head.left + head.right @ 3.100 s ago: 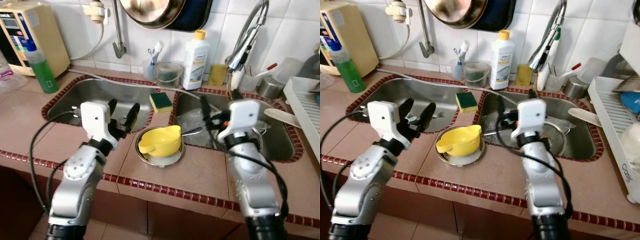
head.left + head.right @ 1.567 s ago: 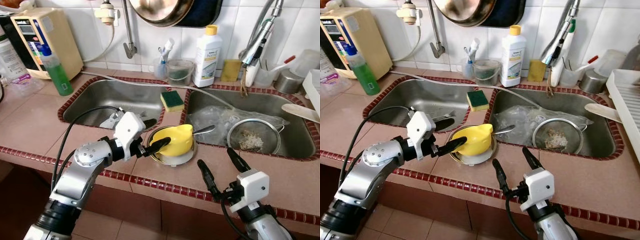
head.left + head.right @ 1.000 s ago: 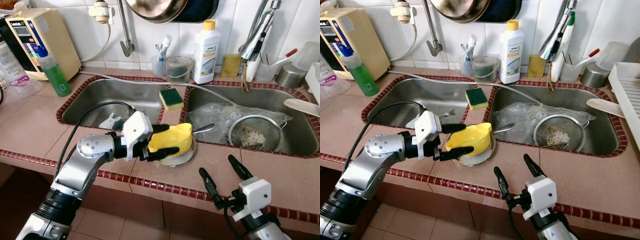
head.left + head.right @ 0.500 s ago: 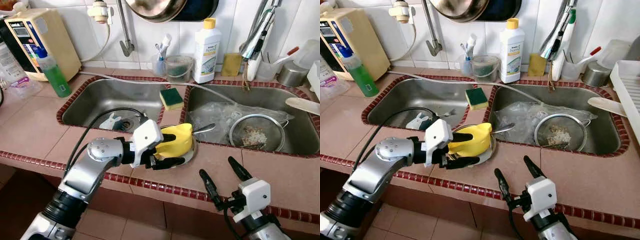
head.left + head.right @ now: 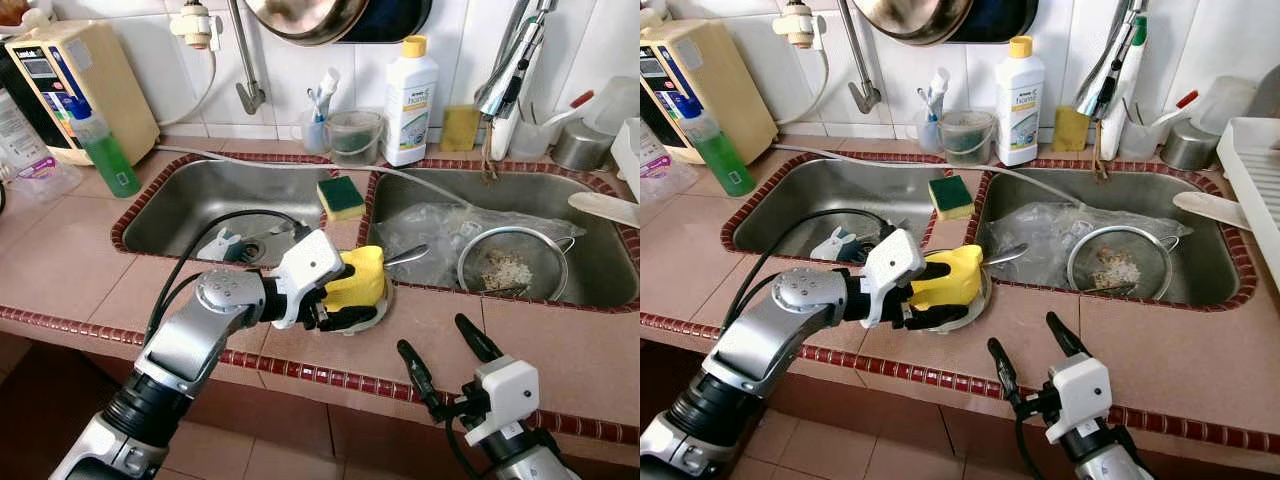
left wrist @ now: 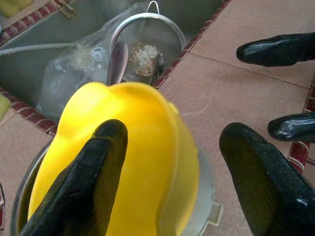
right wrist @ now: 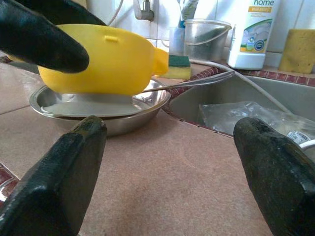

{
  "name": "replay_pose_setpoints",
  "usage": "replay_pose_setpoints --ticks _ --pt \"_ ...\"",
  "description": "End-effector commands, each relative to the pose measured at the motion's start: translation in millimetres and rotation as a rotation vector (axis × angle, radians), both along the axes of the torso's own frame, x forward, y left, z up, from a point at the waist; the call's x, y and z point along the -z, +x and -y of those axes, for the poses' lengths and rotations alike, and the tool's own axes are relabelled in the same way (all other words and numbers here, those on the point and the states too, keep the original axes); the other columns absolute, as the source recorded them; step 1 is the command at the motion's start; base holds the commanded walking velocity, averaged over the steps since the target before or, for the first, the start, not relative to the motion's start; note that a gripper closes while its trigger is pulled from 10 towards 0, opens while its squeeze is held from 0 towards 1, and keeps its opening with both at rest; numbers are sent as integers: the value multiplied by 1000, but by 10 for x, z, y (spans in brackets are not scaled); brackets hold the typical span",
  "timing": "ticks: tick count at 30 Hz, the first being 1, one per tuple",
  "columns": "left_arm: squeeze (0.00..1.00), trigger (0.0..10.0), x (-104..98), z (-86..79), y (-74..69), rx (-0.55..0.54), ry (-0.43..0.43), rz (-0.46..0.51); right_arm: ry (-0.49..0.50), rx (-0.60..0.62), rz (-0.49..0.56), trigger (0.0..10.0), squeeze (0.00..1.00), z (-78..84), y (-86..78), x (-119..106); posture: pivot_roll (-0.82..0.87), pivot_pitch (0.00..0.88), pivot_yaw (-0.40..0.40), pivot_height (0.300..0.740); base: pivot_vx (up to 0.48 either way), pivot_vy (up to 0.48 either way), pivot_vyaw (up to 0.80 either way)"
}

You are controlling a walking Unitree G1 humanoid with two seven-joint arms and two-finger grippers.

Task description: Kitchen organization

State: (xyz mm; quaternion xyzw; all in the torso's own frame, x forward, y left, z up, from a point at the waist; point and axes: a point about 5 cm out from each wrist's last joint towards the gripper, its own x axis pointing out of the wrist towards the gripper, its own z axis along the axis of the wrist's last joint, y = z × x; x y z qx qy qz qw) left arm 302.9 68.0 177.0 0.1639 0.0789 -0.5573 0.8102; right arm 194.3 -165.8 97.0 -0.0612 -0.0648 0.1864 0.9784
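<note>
My left gripper pinches the yellow bowl by its thin rim [image 6: 174, 160] next, one finger inside, since the bowl spreads wider than my open fingers.
A yellow bowl [image 5: 360, 279] with a spout sits in a shallow steel plate [image 5: 379, 308] on the tiled counter between the two sinks. My left gripper [image 5: 343, 298] reaches in from the left and is open around the bowl. In the left wrist view one finger [image 6: 86, 182] lies over the bowl [image 6: 142, 162], while the other finger [image 6: 263, 182] stands off to its side with a gap. My right gripper [image 5: 432, 336] hovers open and low at the counter's front edge, pointing at the plate [image 7: 123, 118] with nothing between its fingers.
A spoon [image 5: 406, 256] lies from the plate toward the right sink, which holds a strainer [image 5: 507, 271] and a clear plastic bag [image 5: 430, 225]. A green sponge [image 5: 343, 197] sits on the divider. A detergent bottle [image 5: 411, 103], a green bottle [image 5: 100, 150] and a dish rack [image 5: 1255, 165] line the back and right.
My left gripper has pushed further forward so its fingers now straddle the yellow bowl. The right arm dropped earlier from the sink to the counter's front edge and has since stayed still.
</note>
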Motion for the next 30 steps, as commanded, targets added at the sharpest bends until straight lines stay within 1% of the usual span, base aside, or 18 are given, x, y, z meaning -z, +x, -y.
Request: replay_pose_setpoints --ticks 1,4,5,6,7,8,9,10,13,19,30 --pt "0 10000 -27 -23 3 -2 36 3 -3 -7 -10 10000 0 -23 -2 33 -209 52 133 740 0 0 0" --pt "0 10000 -59 -24 -9 6 37 -16 -5 -5 -11 10000 0 -24 1 39 -209 52 134 740 0 0 0" --pt "0 8549 -67 -25 -19 16 38 -21 -6 -5 -11 10000 0 -23 2 41 -209 52 134 740 0 0 0" --pt "0 4196 -72 -29 -27 21 44 -28 -7 -4 -11 10000 0 -22 3 41 -206 54 135 740 0 0 0" --pt "0 2706 -70 -38 -24 16 55 -26 -7 -3 -11 10000 0 -21 4 41 -206 54 135 740 0 0 0" --pt "0 0 -66 -49 -23 14 63 -33 -7 -2 -11 10000 0 -21 6 41 -204 56 134 740 0 0 0" --pt "0 0 -55 -76 -38 30 89 -42 -9 -1 -11 10000 0 -19 9 41 -204 56 134 740 0 0 0" --pt "0 0 -53 -83 -43 35 97 -41 -10 0 -10 10000 0 -18 9 41 -204 56 134 740 0 0 0" --pt "0 0 -55 -93 -39 29 99 -51 -10 0 -11 10000 0 -15 14 42 -202 59 133 740 0 0 0" --pt "0 0 -53 -139 -30 34 132 -65 -14 2 -9 10000 0 -11 30 40 -199 63 131 740 0 0 0" --pt "0 0 -55 -165 -21 22 137 -69 -1 -24 -11 10000 0 -45 21 35 -198 71 132 740 0 0 0"
